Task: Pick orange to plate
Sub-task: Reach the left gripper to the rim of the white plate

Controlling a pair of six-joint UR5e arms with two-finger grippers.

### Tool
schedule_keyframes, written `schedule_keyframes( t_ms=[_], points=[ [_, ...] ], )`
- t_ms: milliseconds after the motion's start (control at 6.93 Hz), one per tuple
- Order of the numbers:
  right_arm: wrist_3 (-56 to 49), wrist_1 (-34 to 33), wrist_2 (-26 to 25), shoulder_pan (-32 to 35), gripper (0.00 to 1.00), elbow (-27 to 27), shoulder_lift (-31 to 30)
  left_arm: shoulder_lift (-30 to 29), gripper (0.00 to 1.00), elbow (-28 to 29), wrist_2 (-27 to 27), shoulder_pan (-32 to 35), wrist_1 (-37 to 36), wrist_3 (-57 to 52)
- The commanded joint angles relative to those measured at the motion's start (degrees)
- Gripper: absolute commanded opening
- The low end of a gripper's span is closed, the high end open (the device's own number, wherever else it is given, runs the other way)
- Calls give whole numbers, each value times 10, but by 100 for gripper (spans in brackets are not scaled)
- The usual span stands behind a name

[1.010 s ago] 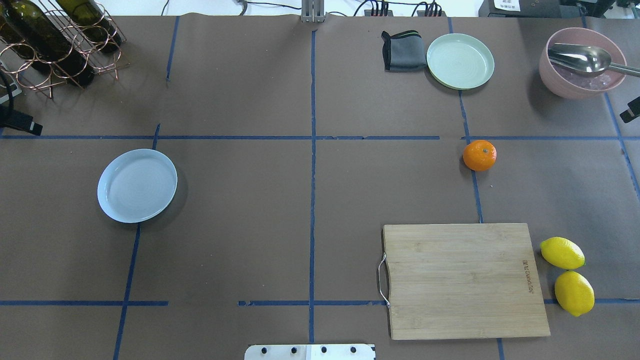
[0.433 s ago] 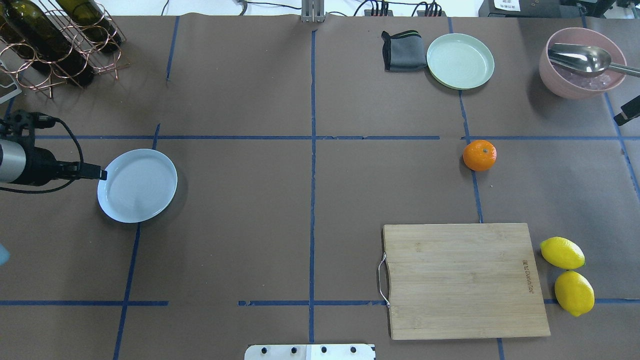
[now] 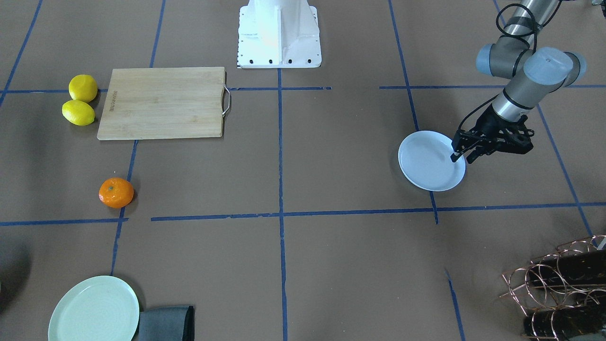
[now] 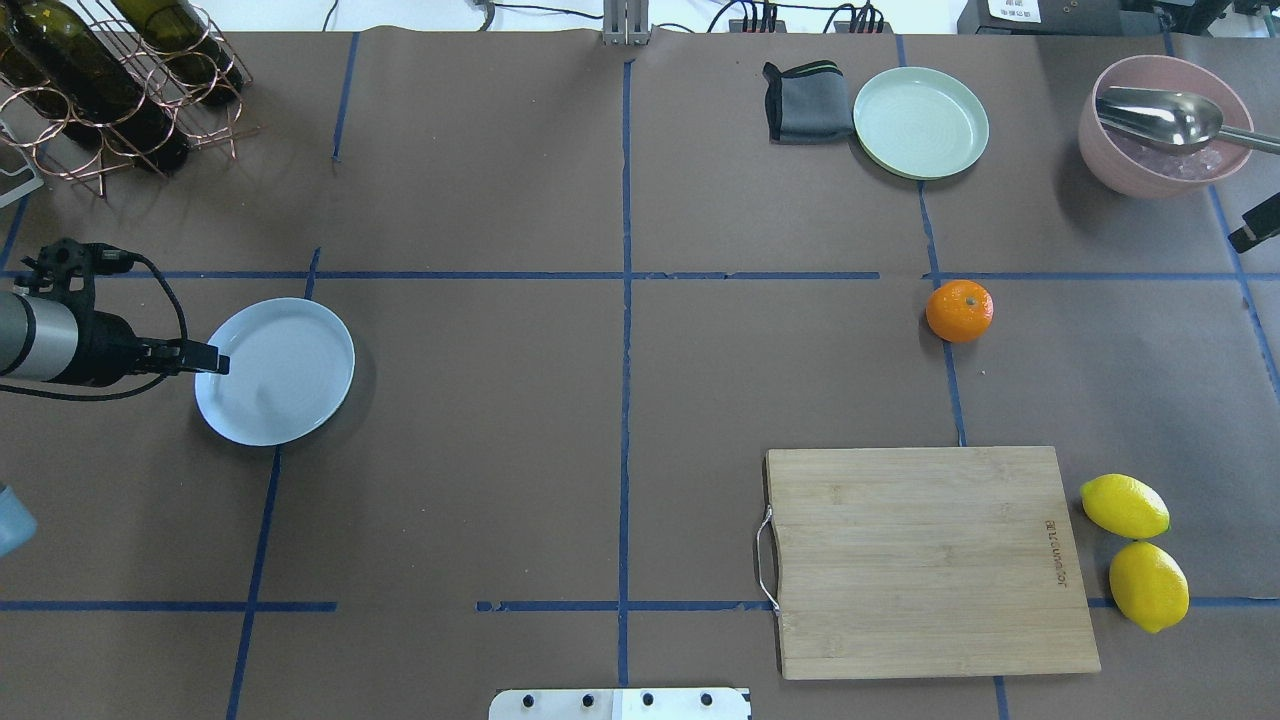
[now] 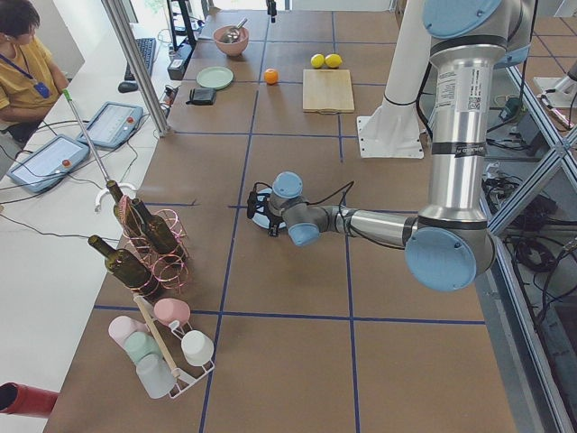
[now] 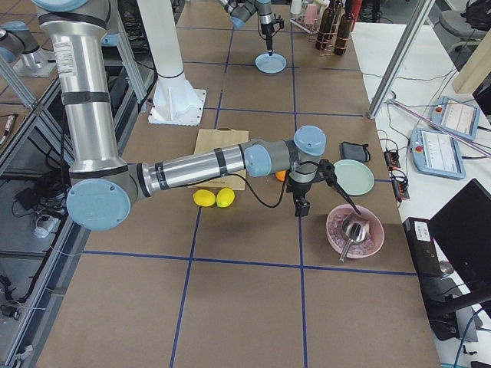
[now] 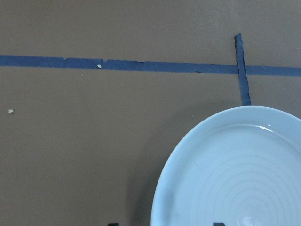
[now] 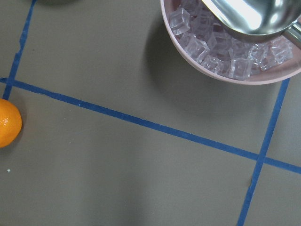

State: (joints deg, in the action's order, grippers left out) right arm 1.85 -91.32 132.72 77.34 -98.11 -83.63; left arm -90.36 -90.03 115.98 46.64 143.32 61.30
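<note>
The left gripper grabs the white-bluish plate by its rim point(image 3: 461, 164) next, to bring it over for the orange point(image 3: 116, 192).
The orange point(image 4: 959, 311) lies on the brown paper at the right, beside a blue tape line, untouched; it also shows at the left edge of the right wrist view as the orange point(image 8: 7, 123). Far to the left sits the white-bluish plate point(image 4: 275, 371), with nothing on it. My left gripper point(image 4: 215, 362) hovers at the plate's left rim, open, its two fingertips set apart in the left wrist view above the plate point(image 7: 235, 174). Only a dark piece of my right gripper point(image 4: 1258, 222) shows at the right edge, beyond the orange; whether it is open or shut is unclear.
A pale green plate point(image 4: 920, 122) and a grey cloth point(image 4: 805, 102) lie at the back. A pink bowl point(image 4: 1165, 125) holds ice cubes and a metal scoop. A cutting board point(image 4: 925, 560) and two lemons point(image 4: 1125, 506) sit front right. A bottle rack point(image 4: 110, 80) stands back left.
My left arm has come in from the left edge and its gripper has reached the white plate's rim. The orange and the plate have not moved.
</note>
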Motion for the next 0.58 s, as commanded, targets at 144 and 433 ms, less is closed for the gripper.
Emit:
schedule_keyframes(
  t_ms=[144, 433],
  points=[
    [0, 0, 0, 0, 100, 0, -1, -9, 0, 5, 3, -1, 0, 0],
    [0, 0, 0, 0, 100, -1, -1, -13, 0, -33, 7, 0, -4, -1]
  ],
)
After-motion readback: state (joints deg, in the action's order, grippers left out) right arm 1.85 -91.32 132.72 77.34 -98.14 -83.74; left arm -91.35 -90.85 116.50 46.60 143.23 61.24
